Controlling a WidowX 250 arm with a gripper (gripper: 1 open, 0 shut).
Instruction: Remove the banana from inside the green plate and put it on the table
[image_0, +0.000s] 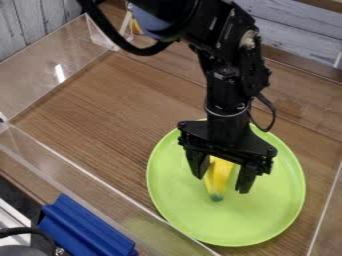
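The banana needs to be grabbed by its middle (218, 175) next, so my gripper can move it from the plate (174, 200) onto the table.
A small yellow banana (219, 178) lies inside the lime-green plate (174, 200) at the near right of the wood-grain table (120, 100). My black gripper (223, 175) points straight down over it, open, one finger on each side of the banana. The fingertips reach down to the fruit's level. The gripper's body hides the banana's upper part; its dark lower tip shows below the fingers.
Clear acrylic walls (54, 70) run along the table's edges. A blue object (80, 232) lies outside the near wall at bottom left. A yellow-orange thing (138, 22) sits behind the far wall, behind the arm.
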